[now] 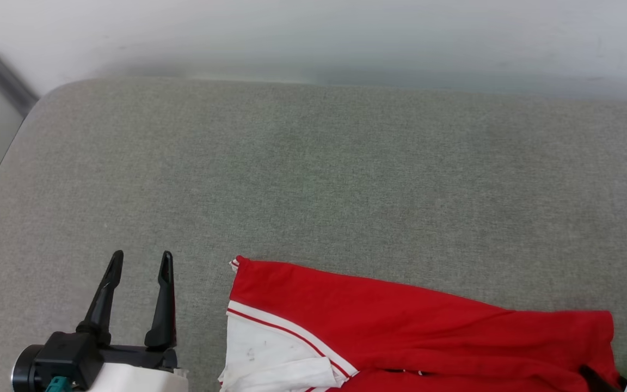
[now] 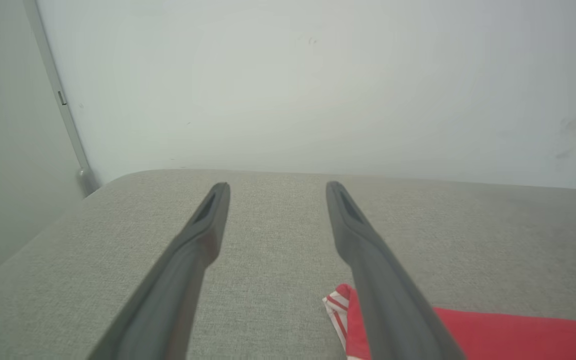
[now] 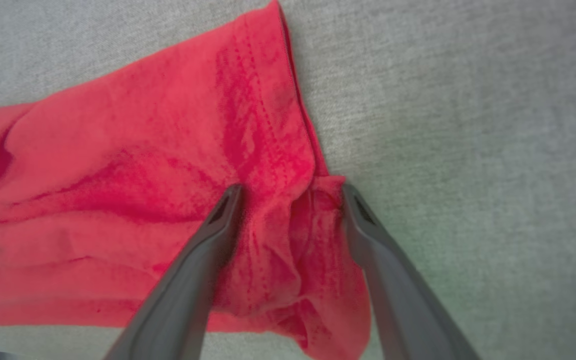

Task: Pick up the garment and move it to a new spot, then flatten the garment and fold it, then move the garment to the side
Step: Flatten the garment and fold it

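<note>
Next, my right gripper grips its bunched hem-end fold (image 3: 289,240) to fold the garment (image 3: 143,175) into a smaller bundle.
The garment (image 1: 400,321) lies along the near edge of the grey cushion, red with a white sleeve (image 1: 270,348) folded at its left end. My left gripper (image 1: 142,255) is open and empty, to the left of the sleeve and apart from it. In the left wrist view the gripper (image 2: 277,186) hovers over bare cushion, with the striped trim (image 2: 335,305) beside its right finger. My right gripper (image 3: 292,187) is open over the garment's (image 3: 143,175) hem corner, and a bunched red fold sits between its fingers. One dark finger (image 1: 595,377) shows at the garment's right end.
The grey upholstered surface (image 1: 313,179) stretches bare beyond the garment up to a white wall (image 1: 313,32). Its rounded left edge drops off beside a metal rail (image 1: 3,79).
</note>
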Controlling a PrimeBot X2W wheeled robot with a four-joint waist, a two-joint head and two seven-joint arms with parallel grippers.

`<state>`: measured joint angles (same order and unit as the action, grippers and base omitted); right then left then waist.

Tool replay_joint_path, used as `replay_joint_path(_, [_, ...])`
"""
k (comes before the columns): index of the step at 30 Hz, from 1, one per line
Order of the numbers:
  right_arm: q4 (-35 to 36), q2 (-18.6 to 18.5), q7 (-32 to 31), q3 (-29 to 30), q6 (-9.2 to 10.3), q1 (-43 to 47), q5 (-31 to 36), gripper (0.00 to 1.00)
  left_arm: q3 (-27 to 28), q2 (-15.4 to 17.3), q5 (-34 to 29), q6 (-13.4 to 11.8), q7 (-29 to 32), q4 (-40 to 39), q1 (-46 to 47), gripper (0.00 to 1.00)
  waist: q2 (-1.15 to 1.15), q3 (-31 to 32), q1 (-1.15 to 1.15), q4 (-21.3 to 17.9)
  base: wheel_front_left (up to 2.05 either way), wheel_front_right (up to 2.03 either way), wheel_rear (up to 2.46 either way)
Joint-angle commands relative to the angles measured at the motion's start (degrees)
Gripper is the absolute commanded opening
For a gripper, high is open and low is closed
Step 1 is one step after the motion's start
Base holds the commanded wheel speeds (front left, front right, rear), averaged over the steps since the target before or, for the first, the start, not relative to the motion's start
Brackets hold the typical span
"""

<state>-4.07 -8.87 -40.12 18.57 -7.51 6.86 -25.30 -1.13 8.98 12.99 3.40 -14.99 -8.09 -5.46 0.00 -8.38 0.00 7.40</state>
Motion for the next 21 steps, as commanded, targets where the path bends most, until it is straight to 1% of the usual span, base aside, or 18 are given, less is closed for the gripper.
replay_joint_path(1, [-1.9, 0.9, 0.3, -0.3, 0.04, 0.4, 0.8, 1.0, 0.8, -1.0, -0.9, 0.9, -0.2, 0.1, 0.5, 1.0, 0.0, -0.6, 0.0, 0.5, 0.0, 0.0, 0.0])
replay_joint_path(3, [-3.3, 1.4, 0.7, -0.7, 0.03, 0.4, 0.8, 1.0, 1.4, -1.8, -1.7, 1.8, -0.2, 0.3, 0.8, 1.0, 0.0, -0.8, 0.0, 0.9, 0.0, 0.0, 0.0])
replay_joint_path(7, [-5.3, 2.5, 0.9, -2.4, 0.02, 0.4, -0.1, 1.0, 2.0, -2.7, -2.5, 2.6, -0.3, 0.5, 1.2, 1.0, 0.0, -1.2, 0.0, 1.3, 0.0, 0.0, 0.0])
replay_joint_path(11, [-7.1, 3.8, 1.1, -5.6, -0.28, 0.4, -1.6, 1.0, 2.4, -3.4, -3.3, 3.3, -0.3, 0.8, 1.1, 1.0, 0.0, -1.3, 0.0, 1.4, 0.0, 0.0, 0.0])
replay_joint_path(15, [-7.3, 3.8, 2.3, -9.2, -0.33, 0.0, -3.1, 1.0, 2.7, -3.9, -3.8, 3.7, -0.2, 1.2, 1.2, 1.0, 0.0, -1.0, 0.0, 1.2, 0.0, 0.0, 0.0])
replay_joint_path(16, [-7.3, 3.8, 2.7, -9.8, -0.33, -0.2, -3.5, 0.91, 2.7, -4.0, -3.9, 3.7, -0.2, 1.3, 1.2, 1.0, 0.0, -0.9, 0.0, 1.1, 0.0, 0.0, 0.0])
replay_joint_path(17, [-7.2, 3.7, 3.1, -10.2, -0.33, -0.4, -3.8, 0.08, 2.8, -4.0, -4.1, 3.8, -0.2, 1.4, 1.2, 1.0, 0.0, -0.8, 0.0, 1.0, 0.0, 0.0, 0.0])
replay_joint_path(18, [-7.1, 3.6, 3.6, -10.4, -0.33, -0.5, -4.0, 0.0, 2.8, -4.1, -4.1, 3.9, -0.2, 1.4, 1.2, 1.0, 0.0, -0.7, 0.0, 0.9, 0.0, 0.0, 0.0])
replay_joint_path(21, [-6.8, 2.1, 5.7, -9.8, -0.05, -0.9, -3.9, 0.0, 3.2, -4.2, -4.2, 3.9, -0.2, 1.4, 1.1, 1.0, 0.0, -0.4, 0.0, 0.6, 0.0, 0.0, 0.0])
